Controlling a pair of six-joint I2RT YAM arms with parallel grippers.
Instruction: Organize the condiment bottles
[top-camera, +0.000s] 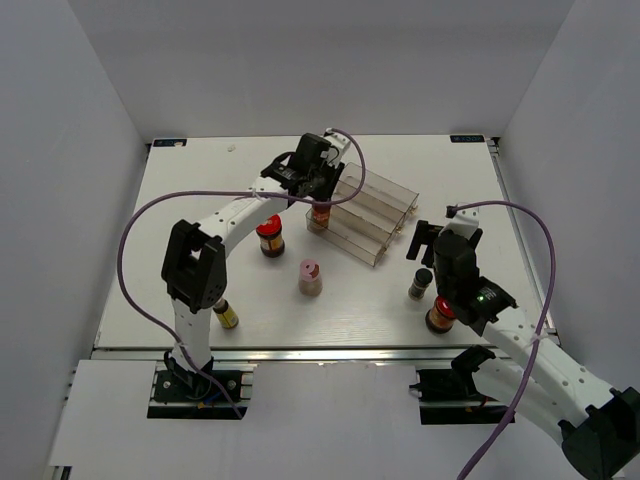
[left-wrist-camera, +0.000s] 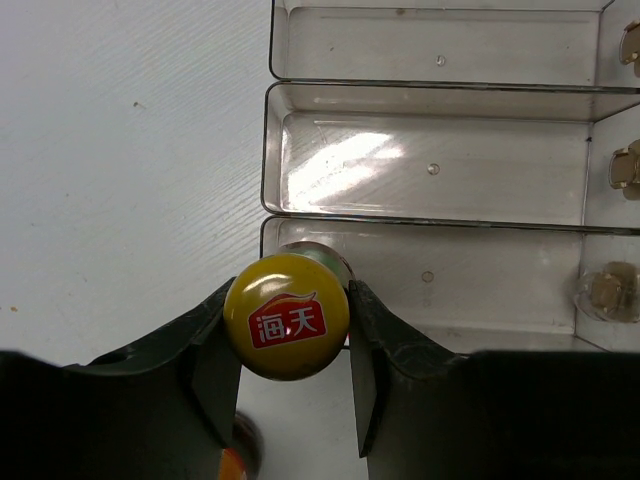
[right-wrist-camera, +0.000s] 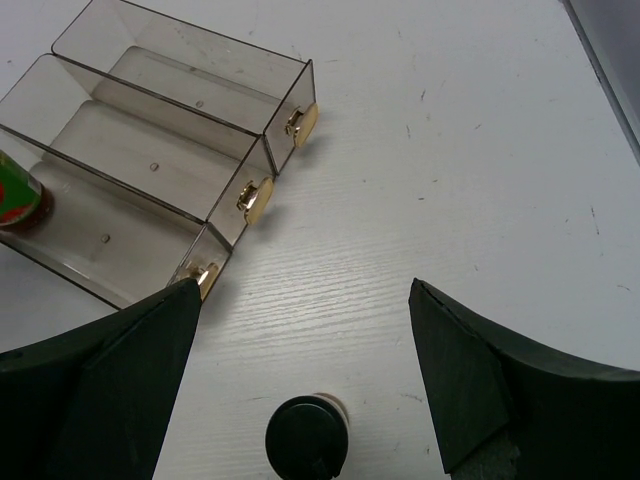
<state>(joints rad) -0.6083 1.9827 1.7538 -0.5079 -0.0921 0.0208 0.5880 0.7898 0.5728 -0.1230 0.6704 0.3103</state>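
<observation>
My left gripper should release the slim bottle: its base rests inside the rack's lowest step (left-wrist-camera: 480, 290) and would stay upright.
My left gripper (top-camera: 318, 196) (left-wrist-camera: 290, 296) is shut on the yellow cap of a slim bottle (top-camera: 320, 216) (left-wrist-camera: 287, 315), which stands at the left end of the clear stepped rack's lowest step (left-wrist-camera: 480, 290); its green and red label shows in the right wrist view (right-wrist-camera: 14, 196). My right gripper (top-camera: 423, 243) (right-wrist-camera: 303, 290) is open and empty, hovering just behind the small black-capped bottle (top-camera: 421, 283) (right-wrist-camera: 307, 438). On the table stand a red-lidded jar (top-camera: 270, 236), the pink-capped shaker (top-camera: 310, 277), a small bottle (top-camera: 227, 316) with a yellow label and another red-lidded jar (top-camera: 439, 318), which is partly under the right arm.
The clear rack (top-camera: 365, 212) (right-wrist-camera: 150, 150) lies diagonally at the table's middle back, with its two upper steps (left-wrist-camera: 430, 165) holding nothing. Purple cables loop over both arms. White walls enclose the table on three sides.
</observation>
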